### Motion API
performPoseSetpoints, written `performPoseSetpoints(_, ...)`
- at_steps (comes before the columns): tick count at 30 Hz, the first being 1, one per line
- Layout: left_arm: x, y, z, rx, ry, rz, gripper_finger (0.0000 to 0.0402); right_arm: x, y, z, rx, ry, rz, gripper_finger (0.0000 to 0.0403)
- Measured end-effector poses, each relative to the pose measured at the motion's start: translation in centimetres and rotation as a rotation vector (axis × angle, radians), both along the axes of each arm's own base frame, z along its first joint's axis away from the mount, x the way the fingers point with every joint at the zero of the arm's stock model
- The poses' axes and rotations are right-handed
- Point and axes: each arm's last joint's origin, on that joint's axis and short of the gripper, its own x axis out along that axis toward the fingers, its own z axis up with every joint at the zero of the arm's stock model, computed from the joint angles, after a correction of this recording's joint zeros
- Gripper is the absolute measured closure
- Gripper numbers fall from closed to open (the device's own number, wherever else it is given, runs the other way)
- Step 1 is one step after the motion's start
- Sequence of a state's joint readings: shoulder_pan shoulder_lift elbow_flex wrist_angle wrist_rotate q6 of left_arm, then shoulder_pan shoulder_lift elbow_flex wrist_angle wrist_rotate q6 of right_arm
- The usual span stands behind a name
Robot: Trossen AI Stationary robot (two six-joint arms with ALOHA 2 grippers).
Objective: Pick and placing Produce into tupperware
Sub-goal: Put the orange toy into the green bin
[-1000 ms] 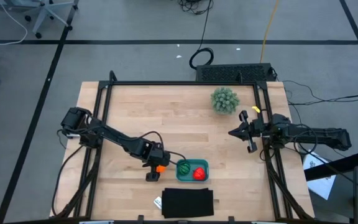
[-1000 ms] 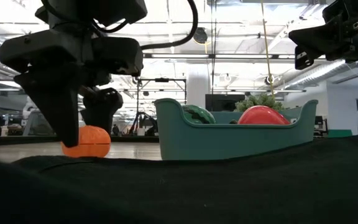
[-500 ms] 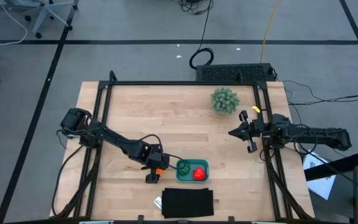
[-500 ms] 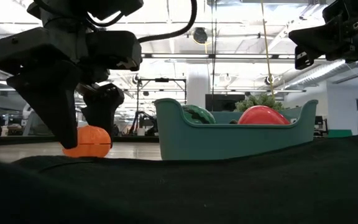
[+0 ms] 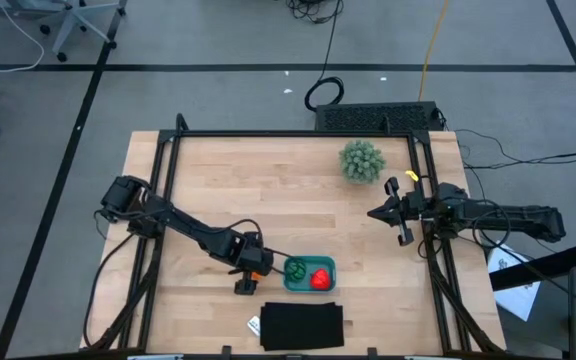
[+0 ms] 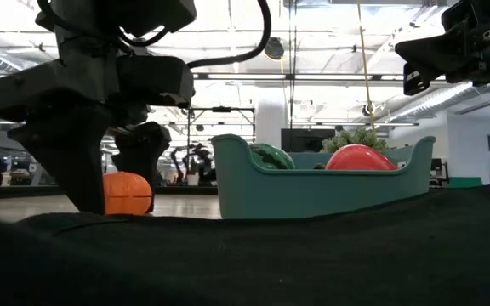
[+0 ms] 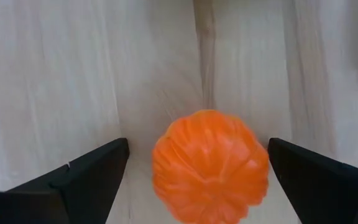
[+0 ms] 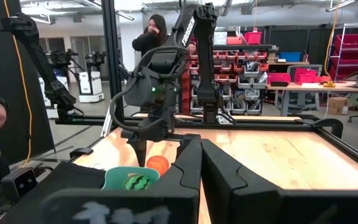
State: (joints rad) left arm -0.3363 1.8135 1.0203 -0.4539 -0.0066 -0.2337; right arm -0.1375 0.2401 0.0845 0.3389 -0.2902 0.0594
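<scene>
My left gripper closes on the orange ball now, since my fingertips are low over the wooden table on either side of the ball and ready to close.
The orange ball [image 7: 210, 165] rests on the wooden table, just left of the teal tupperware [image 5: 310, 273]. My left gripper [image 5: 252, 264] is open and points down over the ball. Its two fingers [image 7: 86, 180] stand on either side of the ball with small gaps. In the low view the ball [image 6: 128, 194] shows between the fingers. The dark green striped item [image 6: 270, 155] and the red item [image 6: 360, 157] lie inside the tupperware [image 6: 321, 191]. My right gripper [image 5: 376, 214] is shut and empty, held above the table's right side.
A fuzzy pale-green plant [image 5: 361, 160] stands at the far right of the table. A flat black rectangle [image 5: 303, 325] lies at the near edge below the tupperware, with a small white item [image 5: 254, 325] beside it. People stand beyond the table [image 8: 154, 31].
My left gripper has come down a little over the orange ball, staying open, so its fingertips now reach near the table on both sides of the ball. The ball stays on the table.
</scene>
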Motion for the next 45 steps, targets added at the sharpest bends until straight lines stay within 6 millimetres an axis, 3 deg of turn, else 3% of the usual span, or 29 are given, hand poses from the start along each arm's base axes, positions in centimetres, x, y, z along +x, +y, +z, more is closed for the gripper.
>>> performPoseSetpoints(11,0.0,0.0,-0.2,0.021,0.005,-0.013,0.0011,0.0,0.0,0.0,-0.014,0.003,-0.001,0.0403)
performPoseSetpoints(23,-0.1,0.1,-0.4,0.030,0.013,-0.023,0.0179,0.0,0.0,0.0,-0.014,0.003,-0.001,0.0403)
performPoseSetpoints(29,-0.1,0.1,-0.4,0.031,0.017,-0.045,0.0180,0.0,0.0,-0.1,-0.014,0.003,-0.001,0.0403)
performPoseSetpoints(36,-0.7,0.3,1.0,0.044,-0.009,-0.082,0.0133,0.0,0.0,-0.1,-0.014,0.003,-0.001,0.0403)
performPoseSetpoints(45,-1.2,1.5,4.6,0.037,-0.110,-0.052,0.0176,0.0,0.0,-0.1,-0.013,0.010,-0.002,0.0403)
